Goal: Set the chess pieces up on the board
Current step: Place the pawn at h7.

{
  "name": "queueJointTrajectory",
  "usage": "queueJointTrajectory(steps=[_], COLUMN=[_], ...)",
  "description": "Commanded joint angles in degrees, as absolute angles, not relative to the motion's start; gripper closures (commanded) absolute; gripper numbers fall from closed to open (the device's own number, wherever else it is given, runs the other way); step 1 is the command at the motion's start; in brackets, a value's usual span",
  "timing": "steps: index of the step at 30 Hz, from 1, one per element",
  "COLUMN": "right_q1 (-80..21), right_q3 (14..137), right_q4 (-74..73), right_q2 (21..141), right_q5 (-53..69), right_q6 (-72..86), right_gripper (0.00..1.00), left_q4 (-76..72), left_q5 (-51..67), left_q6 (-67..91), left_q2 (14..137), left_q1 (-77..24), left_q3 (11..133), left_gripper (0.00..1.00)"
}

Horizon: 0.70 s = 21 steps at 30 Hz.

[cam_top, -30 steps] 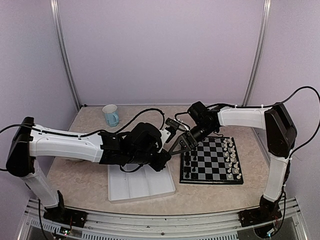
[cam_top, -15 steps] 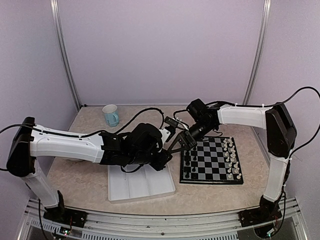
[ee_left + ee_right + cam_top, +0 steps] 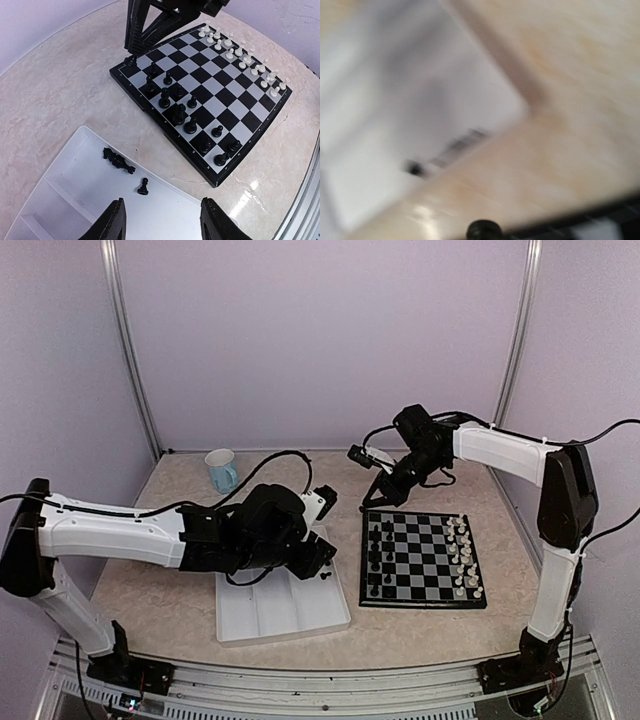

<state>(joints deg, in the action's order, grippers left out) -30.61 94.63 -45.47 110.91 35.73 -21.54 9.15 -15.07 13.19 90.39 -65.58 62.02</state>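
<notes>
My right gripper needs to lower the small black piece about 10 cm and move it about 7 cm to the right before I open. The piece is hanging over the board's corner rim and would miss the squares if I let go now.
The board lies right of centre, with several black chess pieces standing on its left columns. In the left wrist view they show on the board as black pieces. My left gripper hangs open and empty over the white tray, where a toppled pawn and another toppled black piece lie. My right gripper is shut above the board's far-left corner. A small black piece shows at its tips in the blurred right wrist view.
White chess pieces fill the board's right columns. The tray sits left of the board near the front edge. A blue cup stands at the back left. Both forearms cross the middle of the table.
The two grippers met at the board's left edge; the right one shut, the left one opened. The left drew back over the tray, and the right moved to the board's far-left corner.
</notes>
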Motion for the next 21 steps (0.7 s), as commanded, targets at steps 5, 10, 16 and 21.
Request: queueJointTrajectory(steps=[5,10,16,21], right_q1=[-29.9,-29.6,-29.6,-29.0], right_q3=[95.0,95.6,97.4,100.3], right_q4=[-49.6,-50.0,-50.7,-50.9], right_q2=[112.3,114.3,118.2,120.6], right_q5=[7.8,3.7,2.2,2.2], right_q6=[-32.6,-33.9,-34.0,-34.4], right_gripper=[1.00,1.00,1.00,1.00], left_q4=[7.4,7.2,7.3,7.5], left_q5=[-15.4,-15.0,-14.9,-14.9], left_q6=[13.4,13.5,13.6,13.5], left_q2=[88.8,89.3,89.7,89.8], left_q1=[-64.4,-64.4,-64.3,-64.3], left_q3=[60.6,60.5,60.4,60.1], left_gripper=[0.48,0.48,0.48,0.48])
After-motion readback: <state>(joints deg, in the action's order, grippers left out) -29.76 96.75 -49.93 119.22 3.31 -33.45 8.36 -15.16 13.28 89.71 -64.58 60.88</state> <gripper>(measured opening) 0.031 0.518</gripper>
